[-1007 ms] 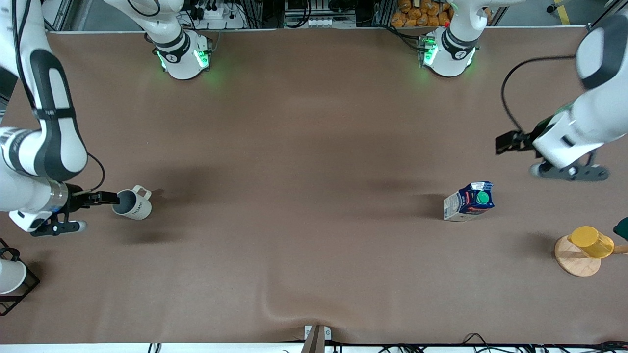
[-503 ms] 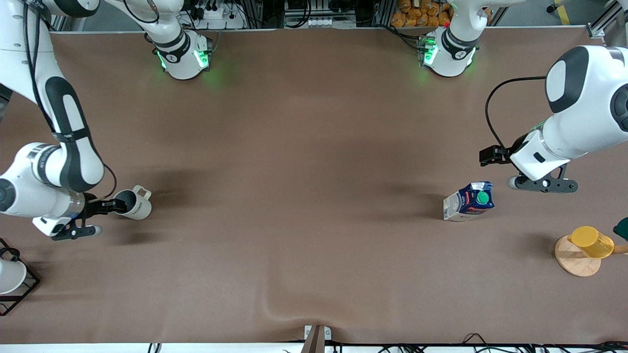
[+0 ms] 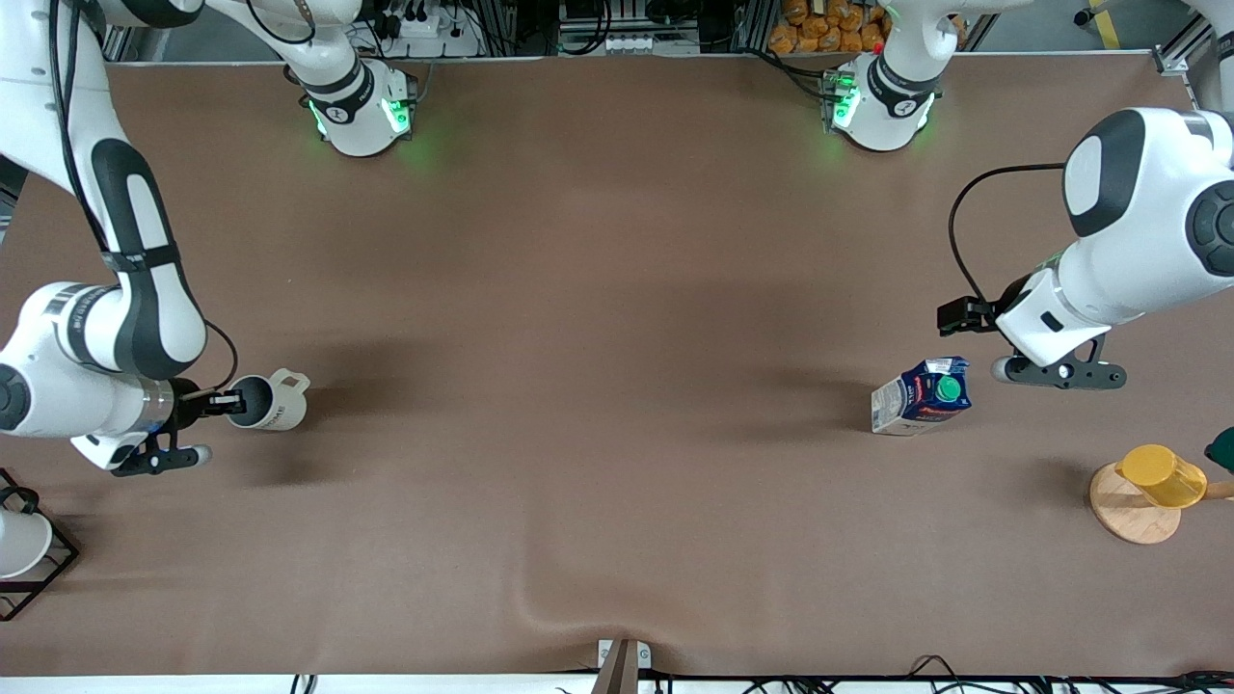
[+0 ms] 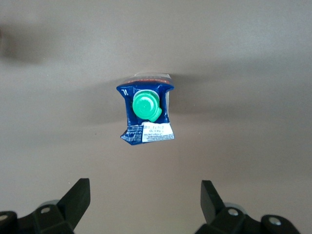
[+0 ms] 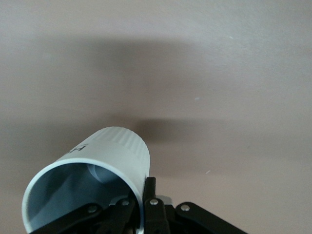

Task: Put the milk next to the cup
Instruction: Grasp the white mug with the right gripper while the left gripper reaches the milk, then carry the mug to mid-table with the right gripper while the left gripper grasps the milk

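Observation:
The milk carton is to stand beside the cup [image 3: 270,400], so the robot's left gripper will next grab it by its top below the green cap [image 3: 932,394].
The milk [image 3: 921,395] is a dark blue carton with a green cap, standing on the table toward the left arm's end. In the left wrist view the milk [image 4: 147,113] lies ahead of my open, empty left gripper [image 4: 145,195]. My left gripper [image 3: 961,316] hangs over the table just beside the carton. The cup [image 3: 272,407] is a white mug with dark lettering, toward the right arm's end. My right gripper [image 3: 228,398] is shut on the cup's rim [image 5: 142,195], one finger inside and one outside. The cup [image 5: 97,165] is tilted.
A yellow cup [image 3: 1162,474] hangs on a wooden mug stand with a round base [image 3: 1128,516] at the left arm's end, with a dark green object [image 3: 1222,448] at the edge. A white cup in a black wire frame [image 3: 19,547] stands at the right arm's end. The table cover wrinkles near the front edge [image 3: 540,607].
My left gripper has come down toward the milk. My right gripper has closed on the cup's rim, and the cup has shifted a little toward the table's middle with its handle turned.

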You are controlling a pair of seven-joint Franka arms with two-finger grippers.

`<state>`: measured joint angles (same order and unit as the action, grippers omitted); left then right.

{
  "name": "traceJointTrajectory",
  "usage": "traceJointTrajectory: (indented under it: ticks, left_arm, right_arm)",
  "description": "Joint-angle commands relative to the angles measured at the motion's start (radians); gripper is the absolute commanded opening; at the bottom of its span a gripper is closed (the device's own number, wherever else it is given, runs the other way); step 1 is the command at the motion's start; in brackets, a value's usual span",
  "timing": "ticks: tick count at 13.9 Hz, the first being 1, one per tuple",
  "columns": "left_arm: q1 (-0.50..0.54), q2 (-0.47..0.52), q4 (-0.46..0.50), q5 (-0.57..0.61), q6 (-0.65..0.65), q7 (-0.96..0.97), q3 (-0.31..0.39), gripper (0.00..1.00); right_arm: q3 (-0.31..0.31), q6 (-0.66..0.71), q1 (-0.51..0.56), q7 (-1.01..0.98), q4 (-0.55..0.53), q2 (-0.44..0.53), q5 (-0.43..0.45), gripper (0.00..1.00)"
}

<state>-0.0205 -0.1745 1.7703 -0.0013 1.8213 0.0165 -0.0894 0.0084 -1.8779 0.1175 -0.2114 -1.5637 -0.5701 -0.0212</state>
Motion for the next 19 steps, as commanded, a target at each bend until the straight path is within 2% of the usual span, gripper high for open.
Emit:
traceJointTrajectory:
  ticks: [1,3,6,9,14,19]
  left_arm:
    - [-0.007,-0.013,0.003,0.020,0.022,0.007,-0.004,1.00]
    - [-0.009,-0.019,0.001,0.021,0.055,0.016,-0.007,1.00]
    - [-0.004,-0.039,-0.005,0.023,0.076,0.016,-0.007,1.00]
    - [-0.006,-0.083,-0.006,0.023,0.157,0.032,-0.007,1.00]
    - [-0.009,-0.144,-0.005,0.053,0.173,0.034,-0.007,1.00]
    - [-0.007,-0.192,-0.005,0.053,0.211,0.034,-0.007,1.00]
  right_arm:
    - [-0.001,0.161,-0.114,0.217,0.112,0.015,-0.037,0.00]
    - [-0.001,0.201,-0.218,0.417,0.136,0.026,-0.130,0.00]
    - [-0.002,0.188,-0.350,0.688,0.142,0.026,-0.219,0.00]
    - [-0.004,0.096,-0.494,0.942,0.165,0.012,-0.230,0.00]
    - [-0.004,-0.127,-0.705,1.285,0.165,-0.071,-0.238,0.00]
    - [-0.007,-0.248,-0.805,1.374,0.160,-0.137,-0.227,0.00]
